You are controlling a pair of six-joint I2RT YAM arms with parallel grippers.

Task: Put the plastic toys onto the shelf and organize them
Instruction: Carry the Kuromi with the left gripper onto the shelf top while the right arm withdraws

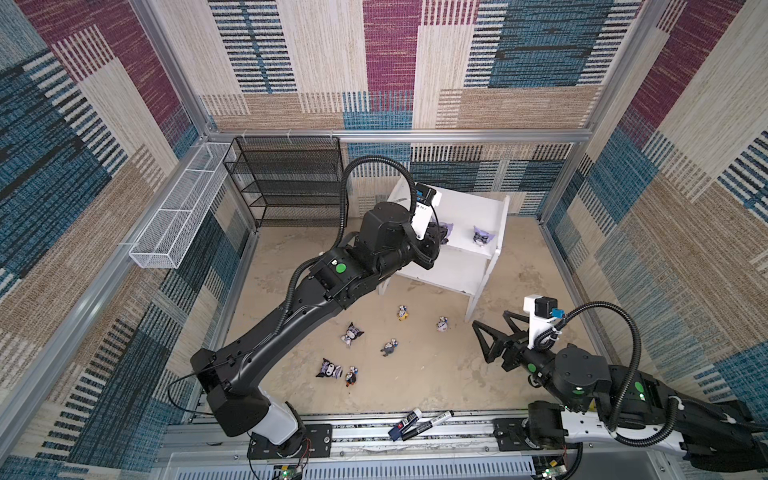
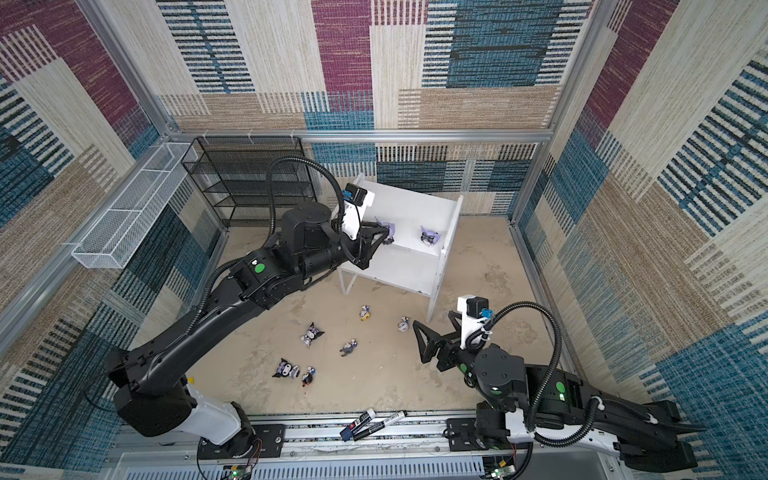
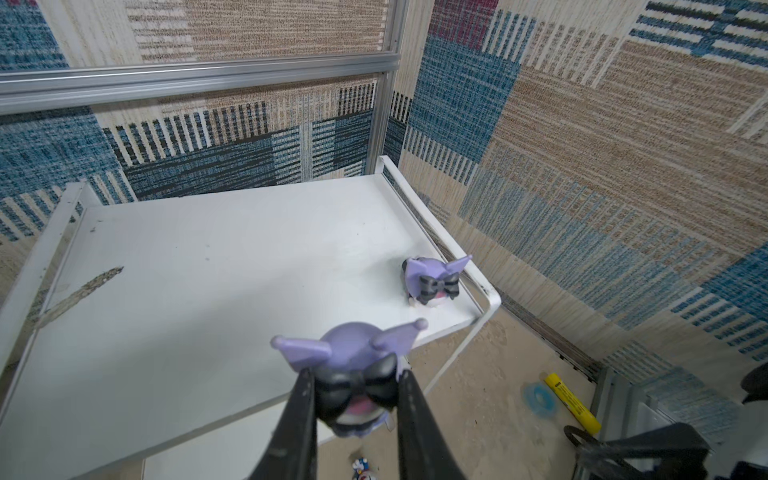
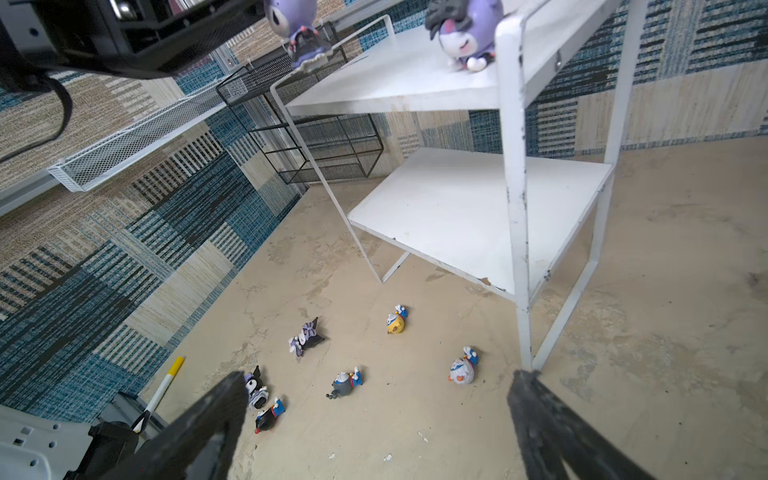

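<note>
My left gripper should keep holding the lilac-hooded toy, move it across toward the similar toy on the top shelf and lower it about 3 cm before letting go: its lower end (image 3: 356,429) hangs outside the shelf's front edge (image 3: 240,414).
The white two-tier shelf (image 1: 465,208) (image 2: 415,208) stands at the back right of the floor. My left gripper (image 3: 356,374) is shut on a lilac-hooded toy (image 3: 357,353) (image 1: 444,230) (image 4: 297,29), held just over the front edge of the top tier. Another lilac-hooded toy (image 3: 432,280) (image 1: 482,237) (image 2: 430,237) stands at that tier's front right corner. On the floor lie two black-hooded toys (image 1: 352,333) (image 1: 330,368) and several small ones, such as a yellow-hatted one (image 4: 396,320) and a white one (image 4: 463,368). My right gripper (image 1: 489,318) (image 4: 378,376) hangs open and empty over the floor by the shelf's front leg.
A black wire-mesh rack (image 1: 291,178) and a long white wire basket (image 1: 178,216) sit at the back left. Marker pens (image 1: 419,424) lie on the front rail. A yellow marker (image 3: 573,403) and a blue ring (image 3: 540,397) lie on the floor by the right wall.
</note>
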